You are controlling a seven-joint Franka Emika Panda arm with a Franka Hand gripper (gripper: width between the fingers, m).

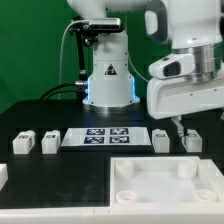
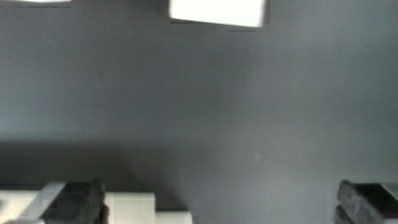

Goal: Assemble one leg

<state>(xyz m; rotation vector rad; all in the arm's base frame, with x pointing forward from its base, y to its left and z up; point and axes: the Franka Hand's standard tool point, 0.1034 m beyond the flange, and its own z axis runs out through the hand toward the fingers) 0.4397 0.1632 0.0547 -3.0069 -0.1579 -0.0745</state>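
My gripper next has to grab the white leg by its tagged square body (image 1: 192,143) to fit it into the square piece's round socket.
Several small white legs with tags lie in a row on the black table: two at the exterior view's left (image 1: 22,143) (image 1: 50,143) and two at its right (image 1: 161,138) (image 1: 192,140). My gripper (image 1: 177,126) hangs by the rightmost leg. In the wrist view the gripper (image 2: 221,205) is open, its dark fingers (image 2: 71,200) wide apart and holding nothing. A white block (image 2: 139,205), seemingly a leg, sits close beside one finger, and bare table lies between the fingers.
The marker board (image 1: 107,135) lies mid-row in front of the robot base (image 1: 108,80). The large white square piece with round sockets (image 1: 150,195) lies in front. Another white part (image 1: 3,175) is at the left edge. A white patch (image 2: 219,10) shows at the wrist view's edge.
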